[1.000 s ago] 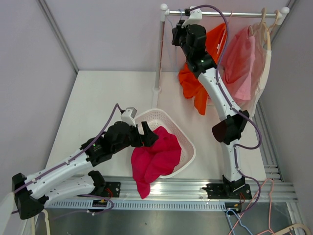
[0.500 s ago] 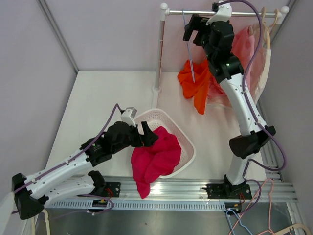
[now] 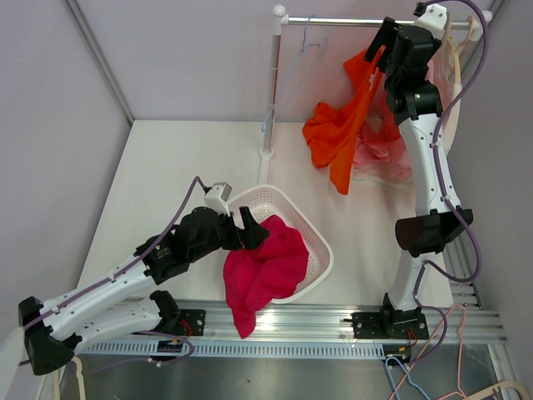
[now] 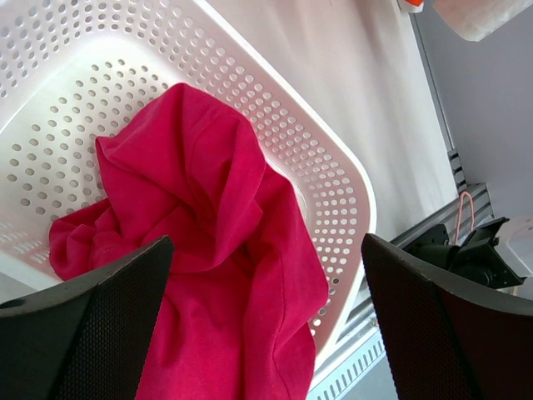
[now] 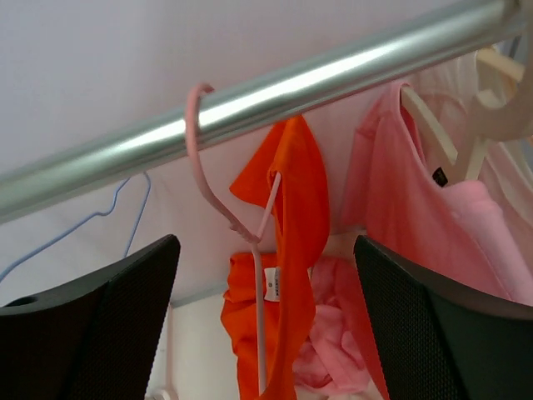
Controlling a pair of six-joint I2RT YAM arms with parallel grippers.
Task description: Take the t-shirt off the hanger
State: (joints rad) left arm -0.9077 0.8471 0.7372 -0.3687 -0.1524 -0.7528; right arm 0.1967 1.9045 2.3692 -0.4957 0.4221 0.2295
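My left gripper will next pull the t-shirt off, so it needs to grab the orange t-shirt's loose lower end (image 3: pixel 339 172) (image 4: pixel 411 4).
An orange t-shirt (image 3: pixel 335 137) hangs in a narrow strip from a pink hanger (image 5: pixel 206 158), which is hooked on the metal rail (image 5: pixel 333 79). Its lower part is bunched near the table. In the right wrist view the shirt (image 5: pixel 296 208) and the hanger's stem sit just beyond my open right gripper (image 5: pixel 266 250), untouched by the fingers. From above, the right gripper (image 3: pixel 381 43) is high at the rail's right part. My left gripper (image 3: pixel 254 229) stands open over the basket with nothing between its fingers (image 4: pixel 92 317).
A white perforated basket (image 3: pixel 321 246) holds a crimson shirt (image 4: pixel 208 250) that spills over its near rim. A bare light-blue hanger (image 3: pixel 304 37) hangs at the rail's left. A pink t-shirt (image 5: pixel 416 208) on a cream hanger (image 5: pixel 433 125) hangs right. Pink cloth (image 3: pixel 379 154) lies below.
My right gripper has opened and moved right along the rail, from the left end to the orange shirt's hanger. The light-blue hanger now hangs bare. The left arm has not moved.
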